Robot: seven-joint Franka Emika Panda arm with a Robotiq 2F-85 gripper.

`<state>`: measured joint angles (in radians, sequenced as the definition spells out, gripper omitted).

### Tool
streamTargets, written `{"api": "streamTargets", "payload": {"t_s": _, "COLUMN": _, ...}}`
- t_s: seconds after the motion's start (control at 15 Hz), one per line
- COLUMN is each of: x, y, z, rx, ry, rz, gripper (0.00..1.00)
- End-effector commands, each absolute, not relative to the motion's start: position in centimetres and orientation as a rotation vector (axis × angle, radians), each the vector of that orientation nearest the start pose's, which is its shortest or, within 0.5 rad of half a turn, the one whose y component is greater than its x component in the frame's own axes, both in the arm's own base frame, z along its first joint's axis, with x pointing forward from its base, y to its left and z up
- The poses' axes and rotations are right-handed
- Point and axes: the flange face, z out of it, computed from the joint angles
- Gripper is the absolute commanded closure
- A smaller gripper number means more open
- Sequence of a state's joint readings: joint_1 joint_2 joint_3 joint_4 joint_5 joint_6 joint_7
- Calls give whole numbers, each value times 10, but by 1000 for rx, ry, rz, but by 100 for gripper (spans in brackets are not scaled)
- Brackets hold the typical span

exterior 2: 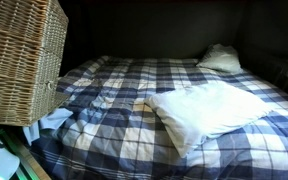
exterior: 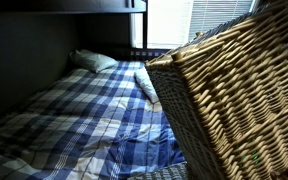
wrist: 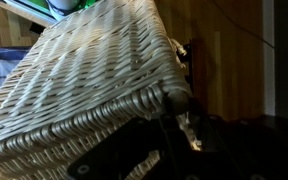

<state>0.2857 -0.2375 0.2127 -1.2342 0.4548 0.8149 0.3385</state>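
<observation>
The basket hangs tilted, so it would fall beside the bed, leaning over, if I opened now. My gripper should keep holding it and first lower it about 7 cm while moving about 7 cm back toward my base, then let go.
A large woven wicker basket fills much of the wrist view (wrist: 84, 80), tilted, with its pale rim corner at the centre-right. It also shows tilted and off the bed in both exterior views (exterior: 239, 95) (exterior 2: 19, 60). My gripper (wrist: 179, 125) is a dark shape under the basket's rim corner. It looks closed on the rim or a handle, but the fingers are in shadow. The arm is hidden in the first exterior view and partly visible in the second.
A bed with a blue plaid blanket (exterior: 74, 110) (exterior 2: 114, 80) holds a large white pillow (exterior 2: 209, 110) (exterior: 149, 85) and a smaller pillow at the head (exterior 2: 221, 58) (exterior: 94, 60). A bright window with blinds (exterior: 169, 25) is behind. Part of my white arm, with green light by it, is beside the bed.
</observation>
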Motion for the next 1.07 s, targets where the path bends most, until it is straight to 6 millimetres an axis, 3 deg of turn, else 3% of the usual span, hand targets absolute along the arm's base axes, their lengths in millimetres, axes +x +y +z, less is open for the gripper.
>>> {"api": "streamTargets", "payload": {"t_s": 0.0, "x": 265, "y": 250, "z": 813, "rx": -2684, "ry": -756, "rz": 555, "gripper": 95}}
{"api": "streamTargets", "payload": {"t_s": 0.27, "x": 269, "y": 267, "z": 771, "rx": -2593, "ry": -825, "rz": 771, "gripper": 95}}
{"api": "streamTargets", "payload": {"t_s": 0.47, "x": 260, "y": 277, "z": 743, "rx": -2508, "ry": -876, "rz": 928, "gripper": 95}}
{"api": "streamTargets", "payload": {"t_s": 0.87, "x": 244, "y": 261, "z": 722, "rx": -2279, "ry": -1135, "rz": 1009, "gripper": 95}}
{"api": "streamTargets", "payload": {"t_s": 0.93, "x": 259, "y": 280, "z": 717, "rx": -2392, "ry": -1055, "rz": 1005, "gripper": 95}}
{"api": "streamTargets", "payload": {"t_s": 1.0, "x": 257, "y": 276, "z": 721, "rx": -2381, "ry": -1067, "rz": 997, "gripper": 78}}
